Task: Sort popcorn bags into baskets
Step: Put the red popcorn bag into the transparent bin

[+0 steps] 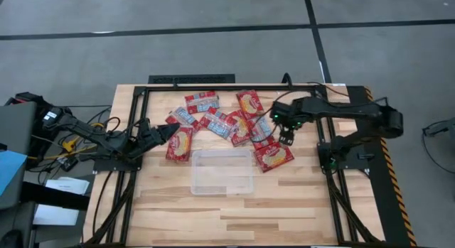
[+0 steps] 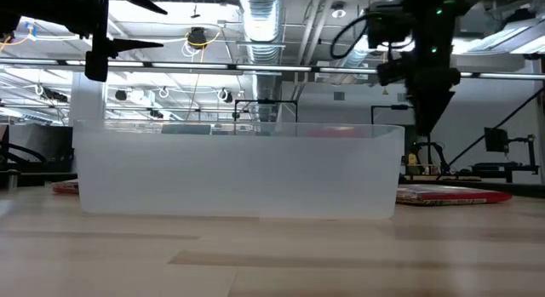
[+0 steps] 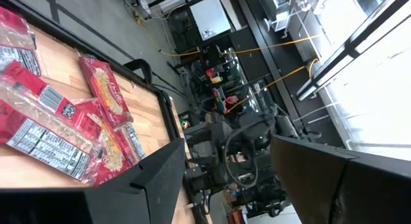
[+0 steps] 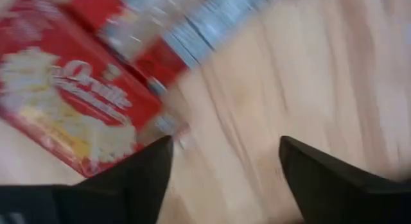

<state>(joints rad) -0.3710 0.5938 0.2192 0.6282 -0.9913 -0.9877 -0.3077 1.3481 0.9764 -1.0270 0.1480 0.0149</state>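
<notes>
The red popcorn bag needs to go into the clear tray point(image 1: 222, 171). My right gripper should next grab the bag by its clear sealed end point(image 1: 288, 151) and sort it there.
Several red popcorn bags point(image 1: 226, 124) lie flat in a loose cluster on the far half of the wooden table, some with light blue and white panels up. The clear plastic tray point(image 1: 222, 171) stands nearer, with nothing showing inside it. My left gripper point(image 1: 168, 131) is open and held in the air by the cluster's left end, beside a red and yellow bag point(image 1: 180, 143). My right gripper point(image 1: 287, 139) is open and points down above bare wood, next to the bag point(image 4: 70, 102) at the cluster's right end point(image 1: 274, 155). In the low view the right gripper point(image 2: 424, 118) hangs well above the tabletop.
A black frame point(image 1: 192, 80) runs along the table's far edge and down both sides. Cables and equipment sit off the table's left side point(image 1: 43, 141). Bare wood lies between the tray and the table's near edge point(image 1: 234, 219).
</notes>
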